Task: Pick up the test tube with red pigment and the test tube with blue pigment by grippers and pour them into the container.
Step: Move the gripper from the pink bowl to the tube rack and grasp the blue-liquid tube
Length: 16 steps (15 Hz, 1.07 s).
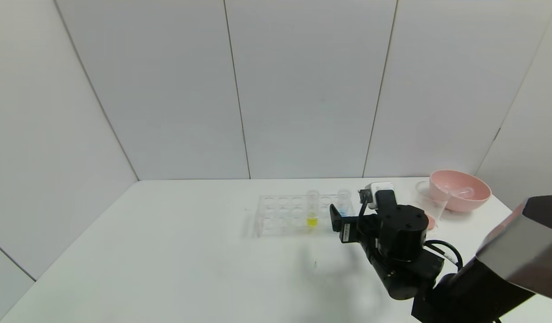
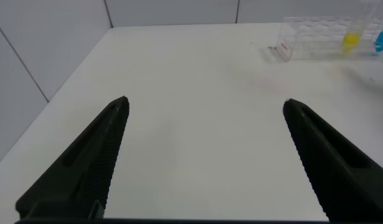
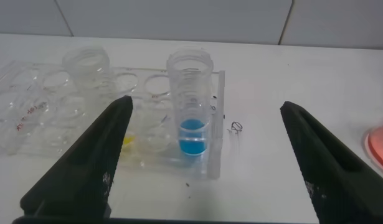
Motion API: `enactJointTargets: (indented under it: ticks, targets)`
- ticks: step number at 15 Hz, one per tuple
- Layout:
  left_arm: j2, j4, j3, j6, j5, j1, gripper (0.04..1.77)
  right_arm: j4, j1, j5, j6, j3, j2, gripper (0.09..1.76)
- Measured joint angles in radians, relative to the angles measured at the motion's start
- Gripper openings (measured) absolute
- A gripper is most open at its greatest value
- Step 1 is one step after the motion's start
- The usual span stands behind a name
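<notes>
The fingers of my right gripper don't reach the test tube with blue pigment in the clear rack yet. My right gripper needs to move about 5 cm across toward the tube and about 1 cm down before it closes.
The test tube with blue pigment (image 1: 344, 202) stands in the right end of the clear rack (image 1: 284, 216); it shows close up in the right wrist view (image 3: 192, 106). My right gripper (image 1: 346, 218) is open, just in front of this tube, with the tube still beyond its spread fingers and untouched (image 3: 207, 102). The clear container (image 1: 430, 200) stands right of the rack, with red liquid in its bottom (image 3: 380, 142). No tube with red liquid shows. My left gripper (image 2: 205, 102) is open and empty over bare table, out of the head view.
A tube with yellow liquid (image 1: 312, 210) stands in the rack left of the blue one. A pink bowl (image 1: 459, 190) sits at the back right behind the container, with something clear lying in it. White walls close the table's back and sides.
</notes>
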Motion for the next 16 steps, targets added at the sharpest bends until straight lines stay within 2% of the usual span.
enactJointTargets:
  ticks: [7, 16]
  targets:
    - [0.000, 0.000, 0.000, 0.000, 0.000, 0.000, 1.76, 0.012, -0.057, 0.028, -0.046, -0.186, 0.129, 1.70]
    - [0.000, 0.000, 0.000, 0.000, 0.000, 0.000, 1.76, 0.011, -0.062, 0.046, -0.048, -0.221, 0.166, 1.71]
